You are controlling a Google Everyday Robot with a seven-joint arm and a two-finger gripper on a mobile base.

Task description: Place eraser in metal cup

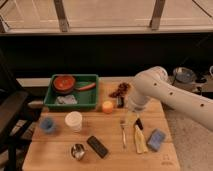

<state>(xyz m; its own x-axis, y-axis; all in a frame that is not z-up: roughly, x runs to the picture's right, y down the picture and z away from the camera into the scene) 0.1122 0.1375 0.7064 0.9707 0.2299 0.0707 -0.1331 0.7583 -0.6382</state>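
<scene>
My gripper will go to the black eraser and grab its end farther from the cup, so the other end stays free to go into the metal cup [77, 150].
The eraser [97, 146], a flat black block, lies on the wooden table near the front edge. Just left of it stands the small shiny metal cup [77, 150], upright, with nothing visible inside. My white arm reaches in from the right, and its gripper [131, 113] hangs over the table's middle right, above the fork and the black-handled utensil. The gripper is open and holds nothing. It is well behind and to the right of the eraser and touches neither it nor the cup.
A white cup [74, 121] and a small blue cup [47, 125] stand left. A green tray [90, 100] holding a red bowl is at the back left. An orange object [107, 106], fork [123, 132], yellow item [140, 139] and blue sponge [156, 140] lie nearby.
</scene>
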